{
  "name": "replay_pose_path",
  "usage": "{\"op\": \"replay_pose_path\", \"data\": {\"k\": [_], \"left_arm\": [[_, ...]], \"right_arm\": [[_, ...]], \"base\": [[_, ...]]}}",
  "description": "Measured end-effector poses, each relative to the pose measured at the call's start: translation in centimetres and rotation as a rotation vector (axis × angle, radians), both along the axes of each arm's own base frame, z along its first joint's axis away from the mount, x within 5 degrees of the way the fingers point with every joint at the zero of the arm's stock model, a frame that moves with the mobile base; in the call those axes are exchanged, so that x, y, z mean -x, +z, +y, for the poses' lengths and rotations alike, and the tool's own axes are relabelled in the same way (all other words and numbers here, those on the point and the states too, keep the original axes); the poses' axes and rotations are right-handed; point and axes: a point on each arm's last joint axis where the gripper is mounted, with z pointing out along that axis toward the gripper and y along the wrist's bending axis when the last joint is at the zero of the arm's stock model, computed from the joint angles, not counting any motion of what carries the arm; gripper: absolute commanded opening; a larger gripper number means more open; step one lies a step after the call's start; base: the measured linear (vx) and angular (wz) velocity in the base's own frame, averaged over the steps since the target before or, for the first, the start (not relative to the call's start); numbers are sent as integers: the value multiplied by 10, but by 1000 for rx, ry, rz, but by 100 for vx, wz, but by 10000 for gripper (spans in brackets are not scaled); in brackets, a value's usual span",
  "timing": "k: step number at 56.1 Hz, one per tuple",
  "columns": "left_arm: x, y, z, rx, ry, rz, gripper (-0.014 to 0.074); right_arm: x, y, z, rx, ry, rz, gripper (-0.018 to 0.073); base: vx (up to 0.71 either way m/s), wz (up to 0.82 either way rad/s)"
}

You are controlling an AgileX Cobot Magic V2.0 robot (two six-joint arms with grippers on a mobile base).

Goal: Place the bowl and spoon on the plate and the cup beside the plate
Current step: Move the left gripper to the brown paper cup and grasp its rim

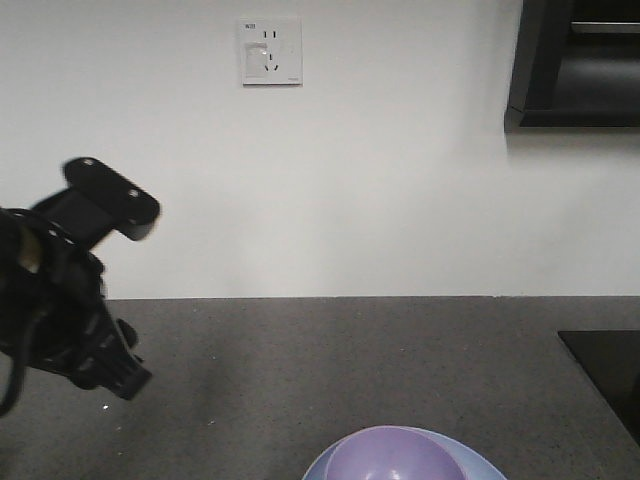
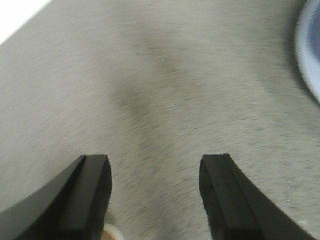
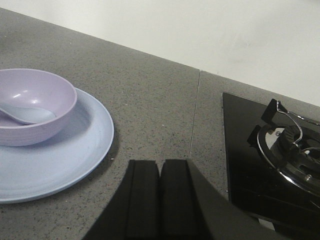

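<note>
The left gripper takes hold of the brown cup by its rim [image 2: 116, 233] next, to set the cup beside the plate [image 2: 306, 55].
The lavender bowl [image 3: 35, 102] sits on the pale blue plate [image 3: 65, 155], and the pale spoon [image 3: 27, 114] lies inside the bowl. The front view shows the same bowl [image 1: 400, 458] and plate [image 1: 478, 462] at its bottom edge. My right gripper [image 3: 160, 167] hangs shut and empty over the counter, right of the plate. My left gripper [image 2: 155, 172] is open over bare counter, with the plate's rim [image 2: 306, 50] at the far right. A sliver of the brown cup [image 2: 113, 233] peeks out beside the left finger [image 2: 92, 190], at the bottom edge. The left arm [image 1: 70, 290] stands at the left.
A black gas hob [image 3: 270, 160] with a burner lies right of the right gripper, its corner [image 1: 605, 375] also at the right in the front view. A white wall with a socket [image 1: 270, 52] backs the grey counter [image 1: 330, 370].
</note>
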Motion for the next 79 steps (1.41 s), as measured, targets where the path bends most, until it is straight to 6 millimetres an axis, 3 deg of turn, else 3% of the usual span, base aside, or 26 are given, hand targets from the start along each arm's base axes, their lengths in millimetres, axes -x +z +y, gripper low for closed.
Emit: {"op": "replay_pose_path", "data": {"k": [8, 16, 30, 39, 47, 53, 59, 61, 69, 79], "left_arm": [[9, 1, 40, 1, 130, -11, 517], [8, -20, 75, -31, 270, 56, 517], [6, -59, 106, -73, 401, 180, 517], [2, -80, 111, -80, 417, 232, 501], [-7, -99, 107, -64, 407, 289, 408], [-16, -110, 104, -55, 402, 320, 246], [-21, -117, 103, -63, 388, 343, 22], [-22, -119, 103, -67, 378, 346, -10], [-25, -113, 102, -72, 348, 332, -7], [-24, -79, 92, -32, 282, 261, -3]], "right_arm": [[0, 0, 0, 0, 0, 0, -8], [0, 0, 0, 0, 0, 0, -8], [0, 0, 0, 0, 0, 1, -8], [0, 0, 0, 0, 0, 2, -8], [0, 0, 0, 0, 0, 2, -8], [0, 0, 0, 0, 0, 2, -8], [0, 0, 0, 0, 0, 3, -8], [0, 0, 0, 0, 0, 3, -8], [0, 0, 0, 0, 0, 3, -8], [0, 0, 0, 0, 0, 3, -8]], "base": [[0, 0], [0, 0], [0, 0], [0, 0], [0, 0], [0, 0], [0, 0], [0, 0], [0, 0], [0, 0]]}}
